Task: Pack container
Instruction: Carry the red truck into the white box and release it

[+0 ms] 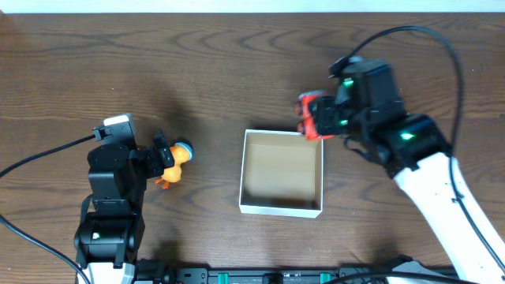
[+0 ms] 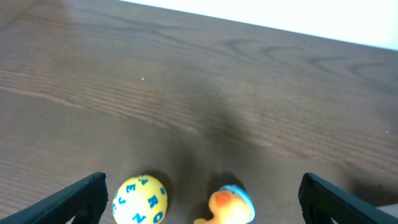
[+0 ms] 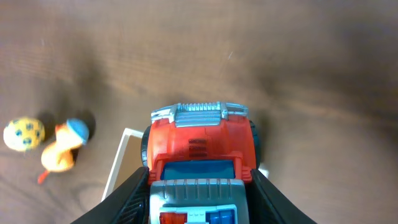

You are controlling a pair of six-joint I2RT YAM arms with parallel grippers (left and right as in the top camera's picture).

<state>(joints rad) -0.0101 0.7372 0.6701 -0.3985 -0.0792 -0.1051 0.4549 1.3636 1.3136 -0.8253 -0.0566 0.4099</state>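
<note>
The robot's right gripper needs to keep hold of the toy truck and lower it about 17 cm until it is inside the container before letting go, because its red body [image 1: 312, 118] still hangs past the far white rim [image 1: 286, 132].
The container [image 1: 282, 207], a shallow square box with white walls and a tan inside, sits mid-table; its white rim shows in the right wrist view [image 3: 115, 168]. My right gripper [image 1: 325, 120] is shut on a red and grey toy truck [image 1: 311, 115], [image 3: 200, 162], held above the box's far right corner. My left gripper [image 1: 162, 160] is open, its fingers [image 2: 199, 200] on either side of an orange rubber duck with a blue cap [image 1: 175, 164], [image 2: 229, 206] and a yellow ball with blue letters [image 2: 140, 200]. The duck [image 3: 62, 148] and ball [image 3: 23, 134] also show in the right wrist view.
The table is dark wood. A black equipment bar [image 1: 276, 276] runs along the near edge. Cables [image 1: 426, 35] trail from both arms.
</note>
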